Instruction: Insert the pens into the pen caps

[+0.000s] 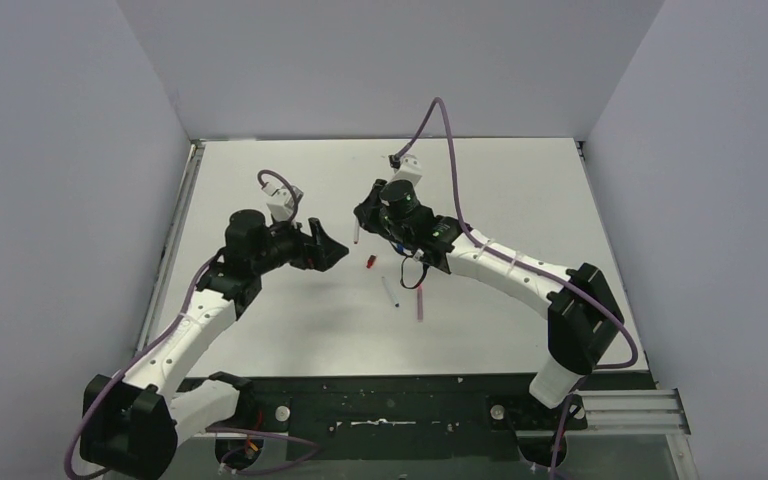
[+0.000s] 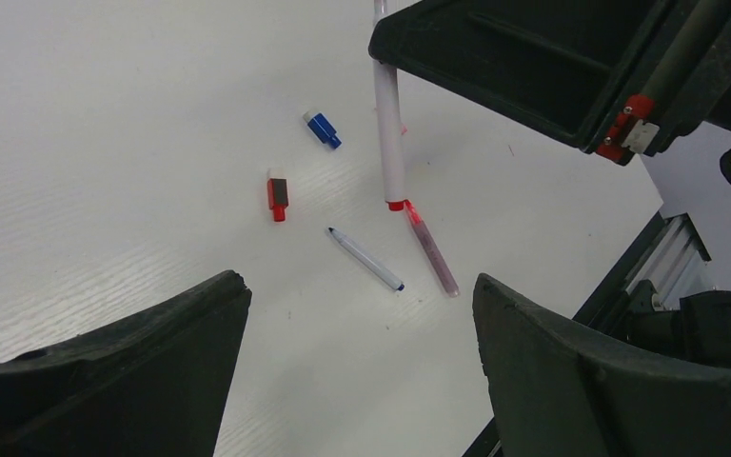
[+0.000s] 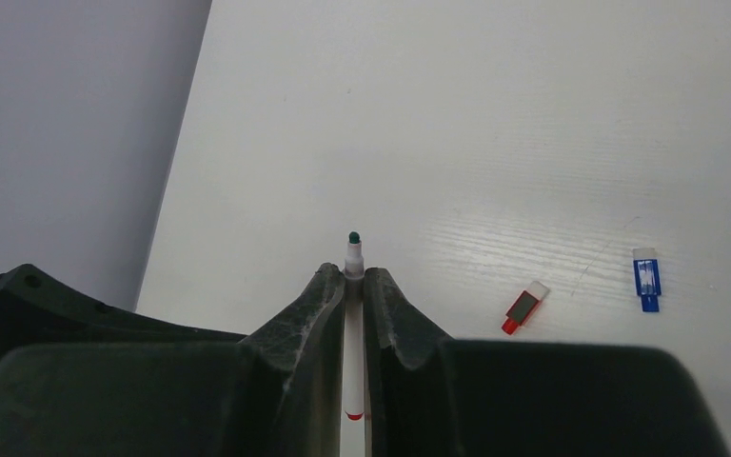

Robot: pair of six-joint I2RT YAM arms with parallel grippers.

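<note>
My left gripper is going to reach the whitish pen and hold it by its red-end part, so the dark tip stays free to go into the red cap (image 1: 370, 263).
My right gripper (image 1: 359, 228) (image 3: 354, 276) is shut on a whitish pen (image 3: 353, 257) (image 2: 389, 133) that hangs over the table, dark tip forward and red end (image 2: 396, 204) low. My left gripper (image 1: 335, 250) (image 2: 357, 281) is open and empty, close to the left of that pen. On the table lie a red cap (image 1: 370, 263) (image 2: 277, 195) (image 3: 525, 307), a blue cap (image 2: 322, 129) (image 3: 645, 276), a blue-tipped whitish pen (image 1: 391, 292) (image 2: 366, 259) and a pinkish pen (image 1: 420, 303) (image 2: 432, 249).
Grey walls (image 1: 70, 200) close in the white table (image 1: 520, 190) on the left, back and right. A black strip (image 1: 400, 395) with the arm bases runs along the near edge. A ribbed metal rail (image 1: 630, 405) sits at the near right corner.
</note>
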